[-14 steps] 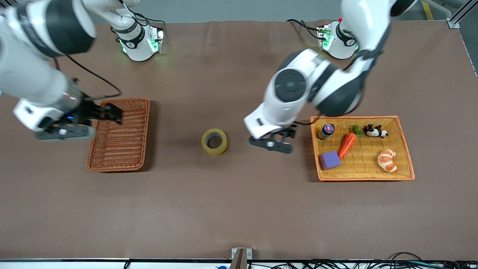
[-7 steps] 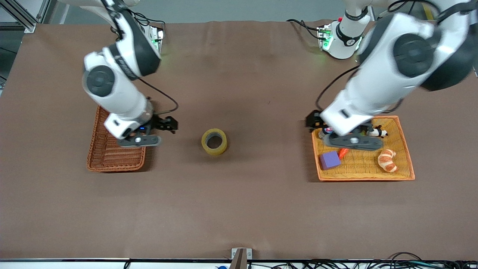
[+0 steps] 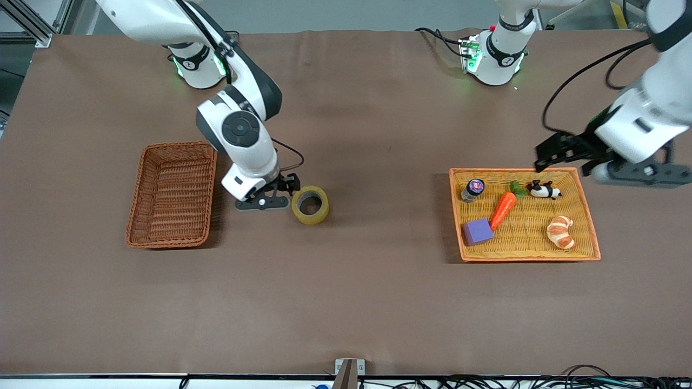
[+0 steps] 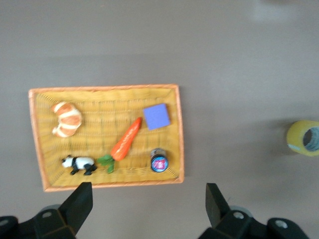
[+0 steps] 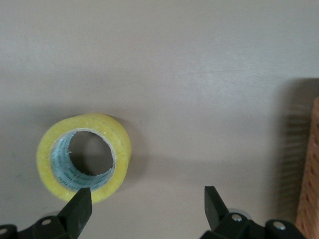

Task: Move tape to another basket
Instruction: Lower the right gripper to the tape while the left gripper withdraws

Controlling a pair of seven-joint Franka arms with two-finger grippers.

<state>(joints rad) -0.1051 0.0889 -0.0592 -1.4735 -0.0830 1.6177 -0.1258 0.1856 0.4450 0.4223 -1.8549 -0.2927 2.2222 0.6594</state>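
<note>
My right gripper is to grab the tape by its ring side (image 3: pixel 296 202) (image 5: pixel 110 187) next. Then the tape can go into the reddish-brown wicker basket.
The tape (image 3: pixel 310 205), a yellowish roll lying flat with its hole up, sits on the brown table between the two baskets. It also shows in the right wrist view (image 5: pixel 84 157) and the left wrist view (image 4: pixel 305 138). My right gripper (image 3: pixel 284 186) is open and low just beside the tape, toward the reddish-brown wicker basket (image 3: pixel 213 178), which is empty. In the right wrist view the gripper (image 5: pixel 147 199) has one fingertip (image 5: pixel 79 201) at the roll's edge. My left gripper (image 3: pixel 551 154) is open and empty, up over the table by the yellow tray's edge nearest the robots.
The yellow-orange woven tray (image 3: pixel 530 259) at the left arm's end holds a carrot (image 3: pixel 503 209), a purple block (image 3: pixel 477 231), a small jar (image 3: pixel 472 189), a panda figure (image 3: pixel 543 189) and a croissant (image 3: pixel 560 232). The tray shows in the left wrist view (image 4: pixel 99 114). The basket's edge shows in the right wrist view (image 5: pixel 311 174).
My right gripper moved from over the wicker basket to beside the tape and lower. My left gripper moved from beside the tape up to the tray's edge.
</note>
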